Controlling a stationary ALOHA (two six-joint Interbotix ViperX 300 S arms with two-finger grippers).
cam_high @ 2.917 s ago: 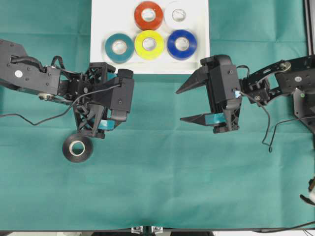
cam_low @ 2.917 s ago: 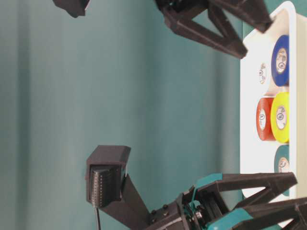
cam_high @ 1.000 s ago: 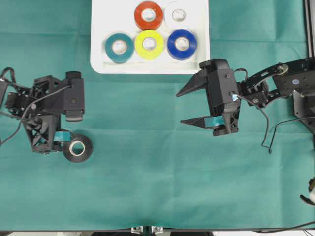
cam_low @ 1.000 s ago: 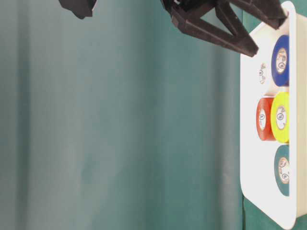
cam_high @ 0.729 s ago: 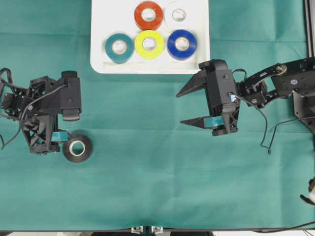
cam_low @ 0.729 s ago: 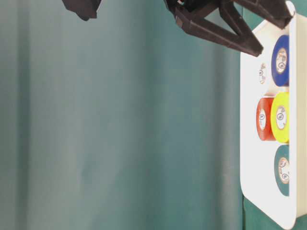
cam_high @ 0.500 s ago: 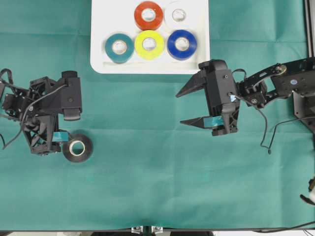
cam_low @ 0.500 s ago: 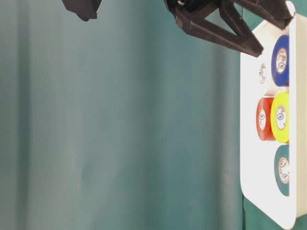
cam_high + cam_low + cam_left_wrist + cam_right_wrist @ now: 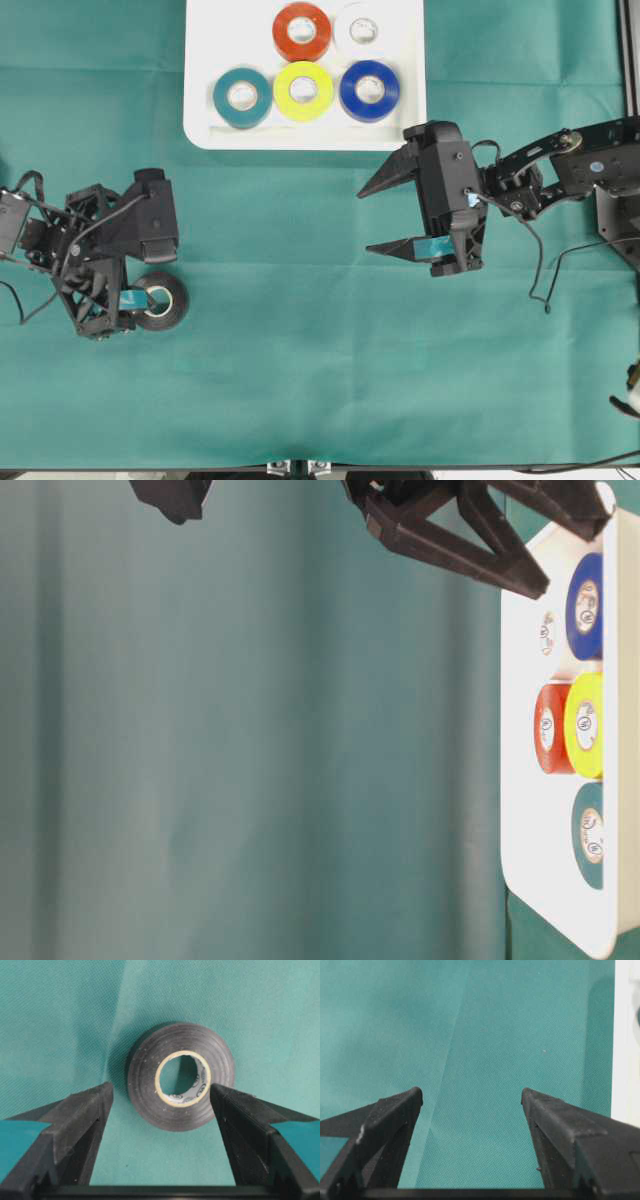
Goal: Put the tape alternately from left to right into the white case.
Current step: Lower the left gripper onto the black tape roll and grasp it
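The fingers of my left gripper are above the black roll, and one crosses its outer band (image 9: 163, 322) beside the roll's core (image 9: 160, 298). It isn't time to close on the roll yet: my left gripper needs to go lower first.
A black roll of tape (image 9: 162, 300) (image 9: 180, 1082) lies flat on the green cloth at the left. My left gripper (image 9: 142, 300) (image 9: 161, 1092) is open and lowered over it, with the left fingertip clear of the roll and the right one over its edge. Five rolls of tape lie in the white case (image 9: 205, 135) (image 9: 520, 780): red-orange (image 9: 302, 31), white (image 9: 362, 30), teal (image 9: 242, 96), yellow (image 9: 303, 91), blue (image 9: 369, 90). My right gripper (image 9: 366, 220) (image 9: 471, 1094) hovers open and empty just in front of the case's front right corner.
Green cloth (image 9: 320, 380) covers the whole table. A loose cable (image 9: 545, 285) hangs off the right arm, and a metal rail (image 9: 628, 50) runs along the far right. The case's edge (image 9: 622, 1035) shows at the right of the right wrist view.
My left gripper has shifted slightly right and to the front over the black roll, which now sits mostly between its open fingers instead of beside them. The right arm has barely moved.
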